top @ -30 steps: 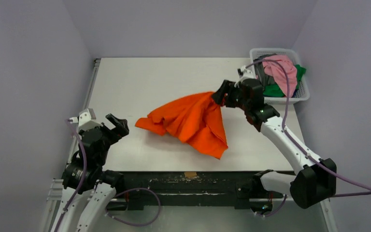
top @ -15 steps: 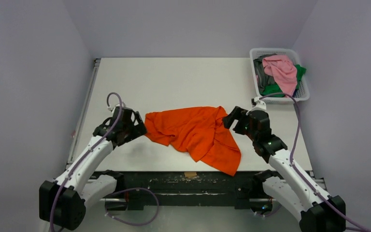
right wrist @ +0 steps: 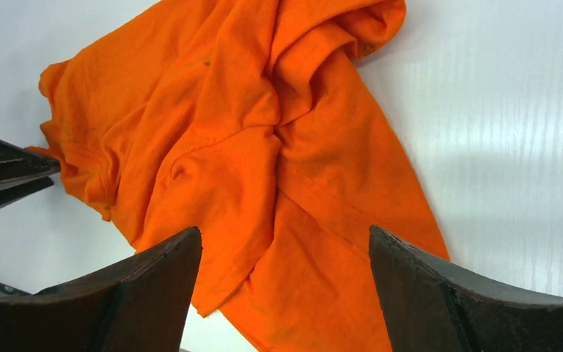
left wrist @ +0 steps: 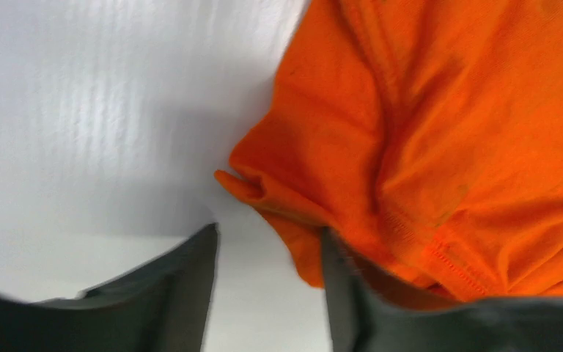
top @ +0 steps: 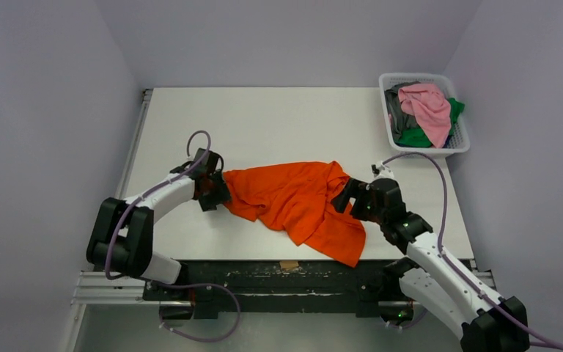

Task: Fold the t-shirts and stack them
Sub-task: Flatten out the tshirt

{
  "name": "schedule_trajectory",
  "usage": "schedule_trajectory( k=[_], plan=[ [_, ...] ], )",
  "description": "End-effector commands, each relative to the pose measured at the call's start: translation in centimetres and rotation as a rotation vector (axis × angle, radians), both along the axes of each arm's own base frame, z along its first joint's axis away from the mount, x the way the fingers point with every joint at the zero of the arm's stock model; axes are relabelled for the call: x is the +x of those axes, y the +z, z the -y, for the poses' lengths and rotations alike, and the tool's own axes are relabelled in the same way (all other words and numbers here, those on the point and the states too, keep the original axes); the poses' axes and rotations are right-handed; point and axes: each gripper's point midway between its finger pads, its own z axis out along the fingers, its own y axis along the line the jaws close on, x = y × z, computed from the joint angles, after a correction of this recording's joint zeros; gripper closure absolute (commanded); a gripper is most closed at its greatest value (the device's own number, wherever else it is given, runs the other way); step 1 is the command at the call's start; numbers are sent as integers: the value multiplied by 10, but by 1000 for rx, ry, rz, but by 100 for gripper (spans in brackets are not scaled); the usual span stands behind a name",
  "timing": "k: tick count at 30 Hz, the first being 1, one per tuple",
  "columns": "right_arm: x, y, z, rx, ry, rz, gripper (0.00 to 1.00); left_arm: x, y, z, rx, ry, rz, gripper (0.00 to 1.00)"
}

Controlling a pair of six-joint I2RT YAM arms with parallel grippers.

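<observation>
The orange t-shirt [top: 293, 198] should next be pinched by my right gripper at its corner nearest the dark bar [top: 352, 264], to stretch the t-shirt flat for folding.
A crumpled bright orange t-shirt [top: 293, 198] lies on the white table [top: 264, 125], near its front edge. My left gripper [top: 216, 192] is low at the shirt's left edge. In the left wrist view [left wrist: 270, 235] its jaws stand apart, with a small fold of the orange cloth [left wrist: 425, 132] hanging between them against the right finger. My right gripper [top: 344, 198] hovers over the shirt's right side. It is open [right wrist: 284, 230] with the orange cloth [right wrist: 264, 147] below it and nothing held. Pink [top: 429, 106], green [top: 418, 137] and grey [top: 396, 103] t-shirts are piled in the basket.
A white slotted basket [top: 425, 76] stands at the table's back right corner. Purple cables loop from both wrists. The table's front edge is a dark rail [top: 286, 271], just below the shirt's lowest corner. In the right wrist view the left gripper's fingers [right wrist: 7, 176] show at the left.
The left arm swung in from the left to the shirt's left edge and its jaws narrowed. The right gripper let go of the shirt, which dropped flat, and drew back toward the front.
</observation>
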Motion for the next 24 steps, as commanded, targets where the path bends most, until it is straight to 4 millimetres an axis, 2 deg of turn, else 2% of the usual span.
schedule_trajectory(
  k=[1, 3, 5, 8, 11, 14, 18, 21, 24],
  plan=[
    [-23, -11, 13, -7, -84, -125, 17, 27, 0, 36, -148, -74, 37, 63],
    [-38, -18, 24, -51, -128, -221, 18, 28, -5, 41, -169, -98, 31, 99],
    [-56, -24, 29, -95, -126, -308, 18, 29, -6, 42, -173, -106, 40, 100],
    [-77, -37, 23, -129, -88, -391, 18, 25, -1, 34, -145, -89, 73, 100],
    [-99, -48, 15, -186, -44, -463, 20, 13, 5, 15, -80, -29, 97, 100],
    [-114, -51, -4, -233, 33, -480, 22, 2, 12, -9, 16, 54, 110, 100],
    [-121, -61, -10, -384, 60, -493, 24, -2, 18, -18, 40, 88, 133, 100],
    [-113, -76, -19, -414, 60, -494, 27, -4, 18, -17, 32, 86, 135, 100],
    [-108, -91, -16, -474, 27, -511, 31, -5, 20, -20, 45, 84, 135, 100]
  ],
)
